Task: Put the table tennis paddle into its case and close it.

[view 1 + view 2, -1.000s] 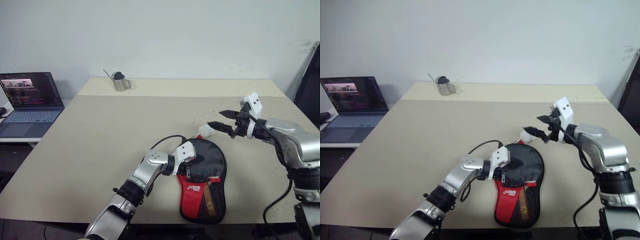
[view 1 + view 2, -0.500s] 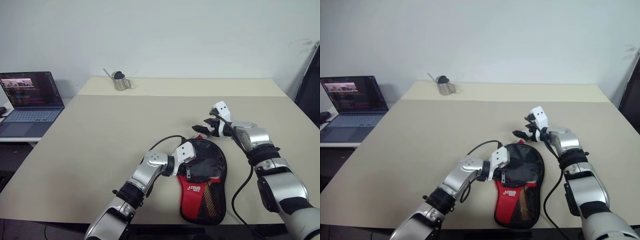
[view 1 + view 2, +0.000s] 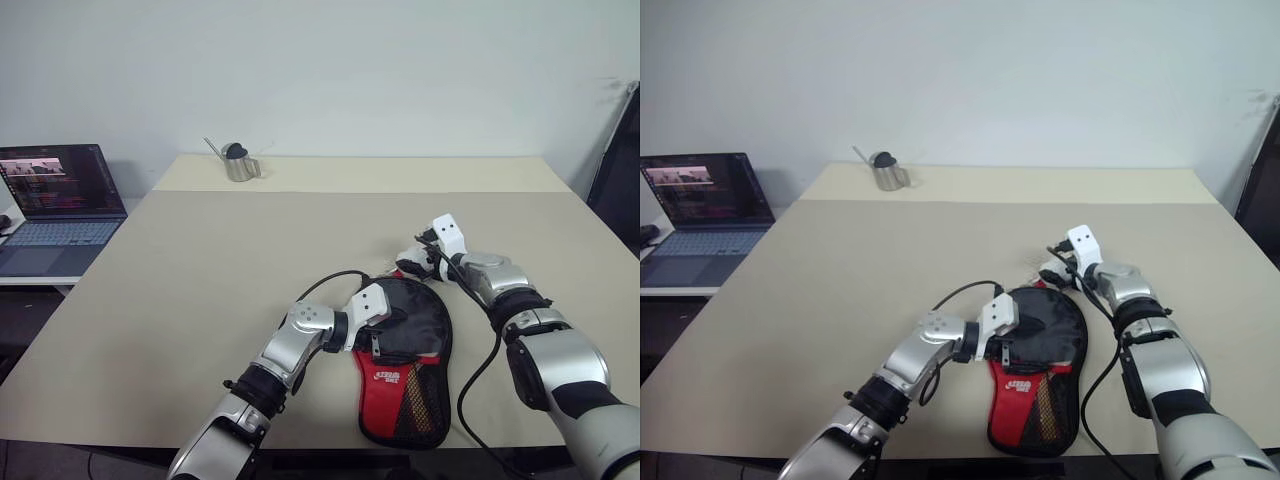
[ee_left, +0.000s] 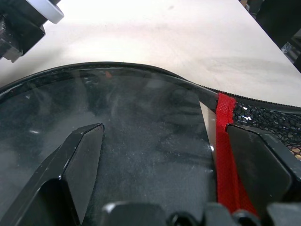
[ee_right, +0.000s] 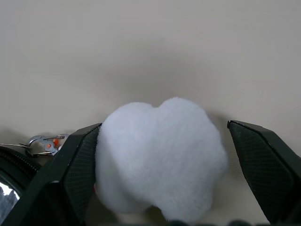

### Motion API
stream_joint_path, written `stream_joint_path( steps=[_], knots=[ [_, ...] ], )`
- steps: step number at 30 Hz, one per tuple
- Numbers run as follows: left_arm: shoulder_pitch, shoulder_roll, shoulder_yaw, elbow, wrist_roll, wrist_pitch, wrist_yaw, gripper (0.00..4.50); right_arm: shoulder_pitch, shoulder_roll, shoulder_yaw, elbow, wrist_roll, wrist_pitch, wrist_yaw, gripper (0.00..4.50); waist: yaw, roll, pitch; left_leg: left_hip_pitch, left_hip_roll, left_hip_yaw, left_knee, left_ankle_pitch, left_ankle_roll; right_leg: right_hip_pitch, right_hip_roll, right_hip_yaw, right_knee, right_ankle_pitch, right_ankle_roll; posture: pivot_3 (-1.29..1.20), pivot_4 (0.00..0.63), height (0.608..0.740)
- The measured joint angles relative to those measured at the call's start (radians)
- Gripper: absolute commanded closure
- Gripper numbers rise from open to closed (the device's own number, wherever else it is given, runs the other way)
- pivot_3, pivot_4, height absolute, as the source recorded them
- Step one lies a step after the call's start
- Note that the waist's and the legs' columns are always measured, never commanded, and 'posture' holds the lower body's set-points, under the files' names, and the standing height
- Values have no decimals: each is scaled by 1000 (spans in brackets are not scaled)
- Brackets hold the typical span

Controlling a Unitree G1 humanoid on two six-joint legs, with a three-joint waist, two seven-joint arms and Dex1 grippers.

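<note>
The right gripper should close on the white fluffy charm [image 3: 414, 262] [image 5: 160, 155] now, because its fingers are on both sides of the charm, low over the table. Closing now would hold it.
The case [image 3: 422, 335] lies flat near the table's front edge, its round black part farther from me and its red mesh end [image 3: 400, 395] nearer. My left gripper [image 3: 393, 322] rests on the round black part, open, with one finger over the glossy black cover and the other over the red strip [image 4: 225, 155] and mesh. At the case's far rim my right gripper [image 3: 412, 262] is open, one finger on each side of the white fluffy charm [image 5: 160, 155], which hangs from a small metal ring [image 5: 44, 142]. The paddle is hidden.
A small metal watering can [image 3: 238, 162] stands at the table's far edge. An open laptop [image 3: 55, 195] sits on a lower surface to the left. A dark object [image 3: 620, 170] leans at the right edge. A black cable [image 3: 325, 282] loops above my left wrist.
My right gripper has come down and in from the right to the case's far rim and now straddles the white charm. My left gripper and the case have stayed put.
</note>
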Motion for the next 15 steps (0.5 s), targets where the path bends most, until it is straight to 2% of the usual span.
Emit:
stream_joint_path(
  steps=[2, 5, 6, 10, 12, 15],
  knots=[
    [0, -1, 0, 1, 0, 0, 1, 0, 0, 5, -10, 1, -7, 0, -8, 628, 0, 0, 0, 0, 0, 0, 0, 0, 0, 0, 0, 0, 0, 0, 0, 0, 150, 740],
    [-2, -9, 0, 12, 0, 0, 5, 0, 0, 11, -18, 1, -9, 1, -10, 1604, 0, 0, 0, 0, 0, 0, 0, 0, 0, 0, 0, 0, 0, 0, 0, 0, 150, 740],
    [-5, -12, 0, 22, 0, -2, 8, 0, 0, 12, -19, 1, -10, 1, -10, 2051, 0, 1, 0, 0, 0, 0, 0, 0, 0, 1, 0, 0, 0, 0, 0, 0, 150, 740],
    [-27, -25, 1, 86, 0, -22, 11, 0, 0, 19, -20, 1, -18, 2, -10, 3290, 1, 2, -2, 3, -1, -1, 1, 0, 0, 4, -1, 0, 0, 0, 0, 0, 150, 740],
    [-40, -36, 2, 120, 1, -28, 12, 0, 0, 22, -19, 1, -23, 4, -10, 3704, 2, 3, -2, 8, -2, -1, 1, 0, 0, 9, -1, 0, 0, 0, 1, 0, 150, 740],
    [-54, -41, 1, 160, 6, -46, 10, 0, 0, 23, -19, -2, -36, 9, -8, 3997, 2, 3, -2, 16, -3, -1, 1, 0, 0, 16, -1, -1, -1, 0, 2, 0, 150, 740]
  ],
)
